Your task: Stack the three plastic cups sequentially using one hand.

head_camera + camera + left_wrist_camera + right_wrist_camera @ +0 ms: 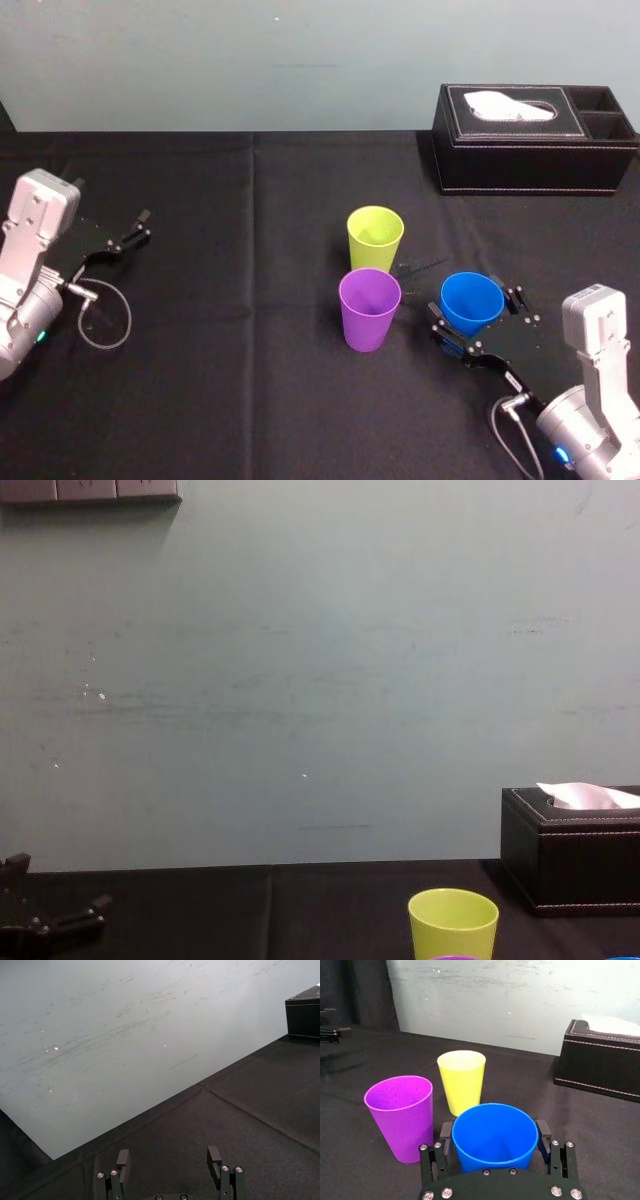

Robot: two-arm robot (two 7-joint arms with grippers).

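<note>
The robot's right gripper should grab the blue cup by its outer side below its rim (466,1161) next, to stack it into the yellow-green cup (462,1082).
Three plastic cups stand upright on the black cloth. The yellow-green cup (375,238) is farthest back, the purple cup (369,308) is just in front of it, and the blue cup (472,302) is to the purple cup's right. My right gripper (475,306) is open, and its fingers (446,1132) flank the blue cup (494,1135) closely on both sides. In the right wrist view the purple cup (400,1115) and the yellow-green cup (461,1080) stand apart from it. My left gripper (138,228) rests open and empty at the table's far left.
A black tissue box (535,140) with a white tissue stands at the back right, behind the cups. A loose cable (105,320) loops beside the left arm. Bare black cloth (240,300) lies between the left arm and the cups.
</note>
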